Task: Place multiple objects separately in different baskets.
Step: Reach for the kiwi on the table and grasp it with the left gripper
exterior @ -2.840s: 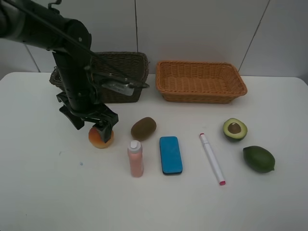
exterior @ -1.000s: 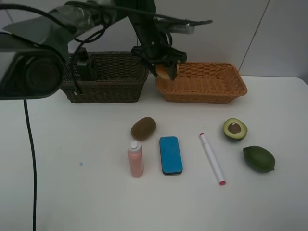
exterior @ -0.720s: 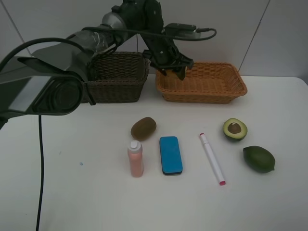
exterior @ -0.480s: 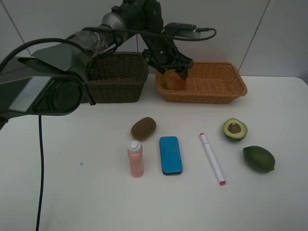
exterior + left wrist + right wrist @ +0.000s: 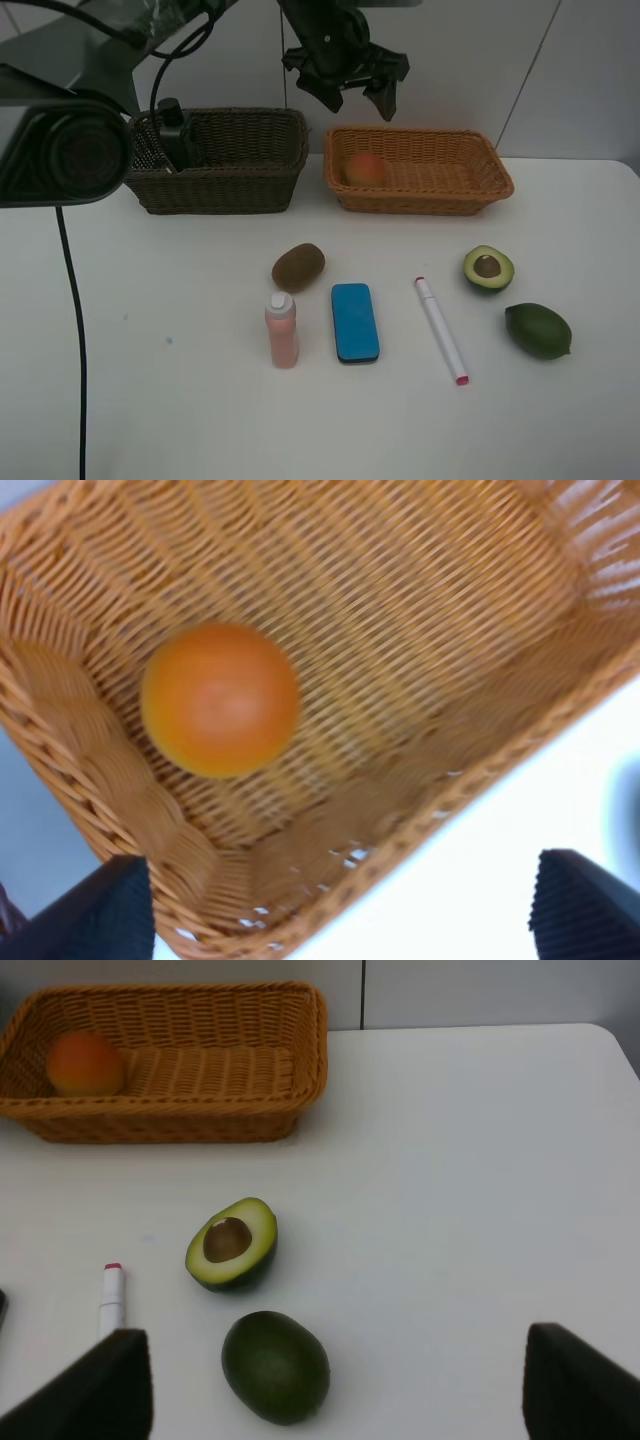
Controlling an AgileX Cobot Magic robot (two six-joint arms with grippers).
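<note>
The left gripper grabs the kiwi by its rounded middle (image 5: 299, 268) next, to put it in the light orange-tan basket.
My left gripper (image 5: 358, 100) is open and empty, raised above the left end of the light orange-tan basket (image 5: 480, 180). The orange-red fruit (image 5: 364, 168) lies inside that basket, also in the left wrist view (image 5: 220, 700) and the right wrist view (image 5: 85, 1063). The dark brown basket (image 5: 240, 185) holds the dark green pump bottle (image 5: 176, 135). On the table lie the kiwi (image 5: 298, 267), pink bottle (image 5: 282, 332), blue eraser (image 5: 355, 322), marker (image 5: 441, 330), halved avocado (image 5: 488, 269) and whole avocado (image 5: 538, 331). My right gripper (image 5: 335, 1390) is open in front of the two avocados.
The two baskets stand side by side at the back of the white table (image 5: 150, 400), against the wall. The left arm's cable (image 5: 70, 330) hangs over the table's left side. The right arm does not show in the exterior view.
My left gripper lifted the fruit off the table, carried it over the light basket, let it go there, and has now risen open above the basket.
</note>
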